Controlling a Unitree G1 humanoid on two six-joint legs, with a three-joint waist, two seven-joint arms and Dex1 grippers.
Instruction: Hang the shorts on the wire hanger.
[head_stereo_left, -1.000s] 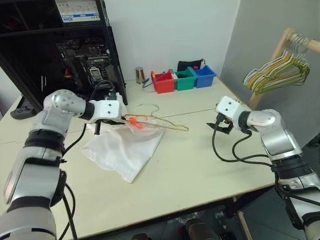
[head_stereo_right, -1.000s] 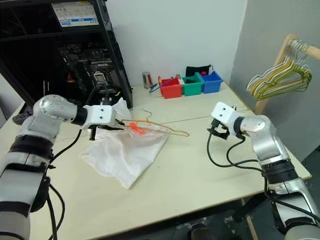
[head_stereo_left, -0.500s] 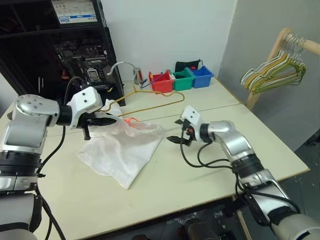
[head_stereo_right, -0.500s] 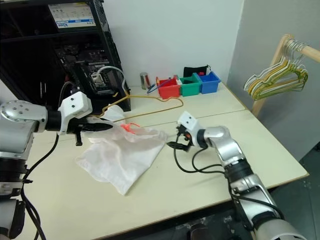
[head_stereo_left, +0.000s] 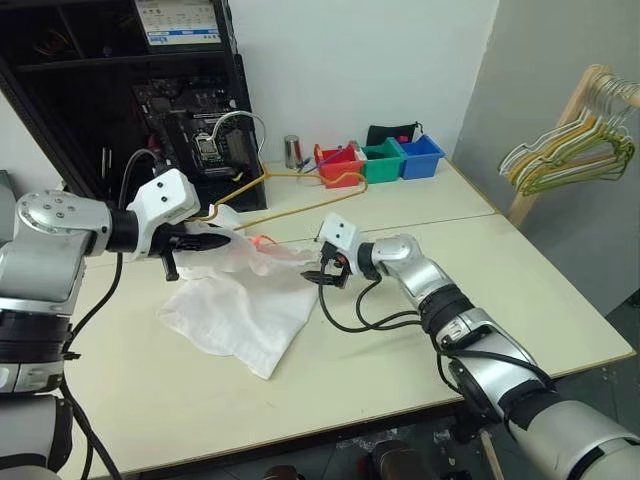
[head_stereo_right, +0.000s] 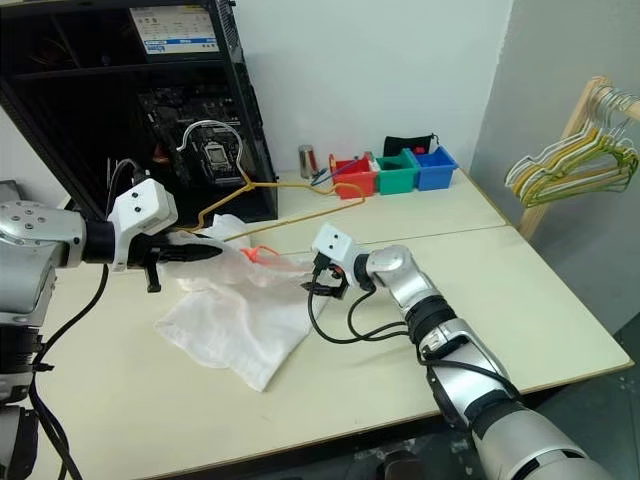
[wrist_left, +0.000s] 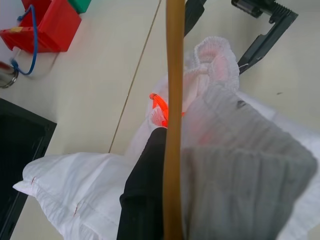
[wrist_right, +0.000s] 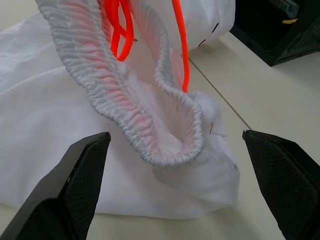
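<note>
My right gripper next grabs the waistband's ribbed end, which stands up while the legs lie slack on the tabletop, to hang the shorts (head_stereo_left: 240, 310).
The white shorts (head_stereo_left: 240, 310) lie crumpled on the table, their elastic waistband (wrist_right: 165, 130) and orange drawstring (head_stereo_left: 262, 240) raised at the far edge. My left gripper (head_stereo_left: 222, 240) is shut on the yellowish wire hanger (head_stereo_left: 300, 175), held tilted above the table with its hook (head_stereo_left: 236, 118) up by the computer case. Fabric drapes over that gripper's finger (wrist_left: 145, 190) beside the wire (wrist_left: 173, 100). My right gripper (head_stereo_left: 318, 277) is open at the waistband's right end. Its fingers (wrist_right: 75, 185) stand wide, with the gathered band between them and not touching.
An open black computer case (head_stereo_left: 150, 90) stands at the back left. Red (head_stereo_left: 338, 167), green (head_stereo_left: 378, 160) and blue (head_stereo_left: 418, 155) bins and a metal can (head_stereo_left: 291, 152) line the back edge. A wooden rack with a bunch of hangers (head_stereo_left: 575, 150) stands off the table's right.
My right gripper has swung left across the table to the shorts' waistband. My left gripper has lifted the hanger off the table, raising the shorts' far edge with it.
</note>
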